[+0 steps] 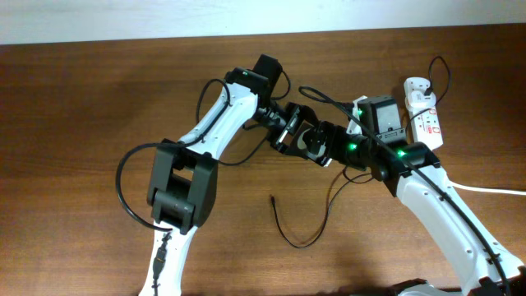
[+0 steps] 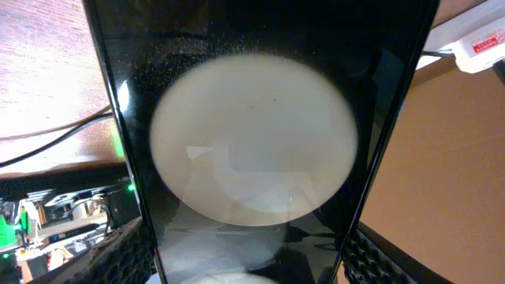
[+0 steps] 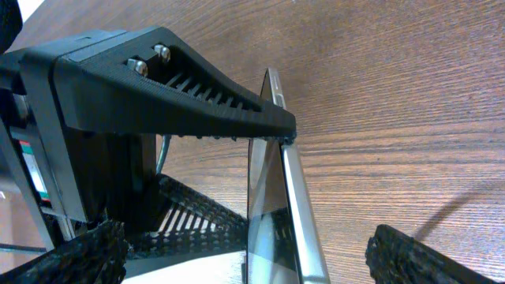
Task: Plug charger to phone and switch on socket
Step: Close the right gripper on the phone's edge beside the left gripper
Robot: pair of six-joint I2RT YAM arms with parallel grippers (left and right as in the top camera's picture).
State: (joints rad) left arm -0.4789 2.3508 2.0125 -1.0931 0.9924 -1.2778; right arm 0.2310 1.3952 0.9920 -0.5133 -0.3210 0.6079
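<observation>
The right gripper grabs the phone (image 3: 280, 213) across its flat sides at its loose end (image 3: 301, 254) next, leaving the phone's opposite end open for my left gripper to regrip.
The phone (image 2: 252, 102) is a glossy black slab that fills the left wrist view, mirroring a round pale light. My left gripper (image 2: 248, 260) is shut on its two long edges and holds it above the table. In the right wrist view the phone (image 3: 280, 213) stands edge-on between the fingers of my right gripper (image 3: 252, 256), which is open, with gaps on both sides. In the overhead view both grippers (image 1: 288, 127) (image 1: 319, 146) meet mid-table and partly hide the phone. The charger's thin black cable (image 1: 297, 243) loops on the table, its plug tip (image 1: 273, 197) free. The white socket (image 1: 423, 111) lies at the far right.
A dark grey block (image 1: 384, 117) sits on my right arm's wrist, with a small white piece (image 1: 359, 108) beside it. The socket's thick white cord (image 1: 493, 190) runs off to the right. The socket's end also shows in the left wrist view (image 2: 481, 39).
</observation>
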